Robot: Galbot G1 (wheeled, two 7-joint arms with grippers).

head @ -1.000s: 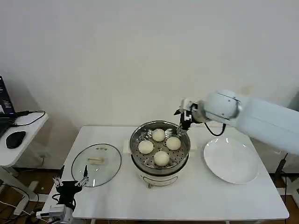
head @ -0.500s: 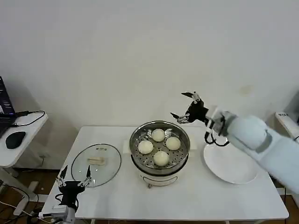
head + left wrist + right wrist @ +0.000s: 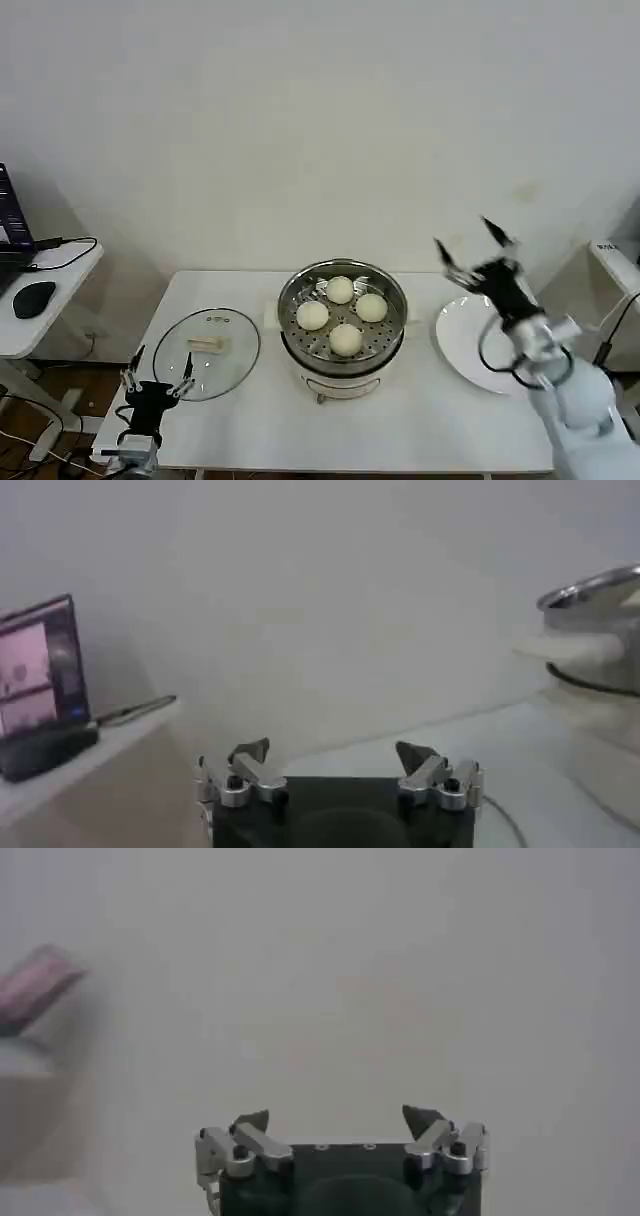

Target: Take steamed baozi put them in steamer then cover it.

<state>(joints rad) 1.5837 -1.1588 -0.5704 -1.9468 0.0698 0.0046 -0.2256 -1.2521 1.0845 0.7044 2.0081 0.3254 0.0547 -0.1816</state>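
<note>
The left gripper grabs the lid by its pale bar handle (image 3: 206,345) next. The glass lid (image 3: 222,378) lies flat and is far wider than the fingers.
The shiny steamer (image 3: 342,368) stands at the table's centre with several cream-white baozi (image 3: 346,339) on its perforated tray. The cover (image 3: 176,365), a clear glass lid with a pale bar handle, lies flat on the table left of the steamer. My right gripper (image 3: 468,240) hangs open and empty in the air, right of the steamer and above the plate's far edge. In the right wrist view that gripper (image 3: 338,1116) faces the bare wall. My left gripper (image 3: 160,365) is open at the table's front left edge, just before the cover. The left wrist view has this gripper (image 3: 335,752) empty, with the steamer (image 3: 600,590) far off.
An empty white plate (image 3: 470,350) lies right of the steamer, partly under my right arm. A side table (image 3: 50,310) on the left carries a mouse (image 3: 32,297) and a laptop (image 3: 8,215).
My right gripper has drawn away from the steamer's back right rim, moving right to above the plate. The left gripper has barely shifted. The baozi and cover lie still.
</note>
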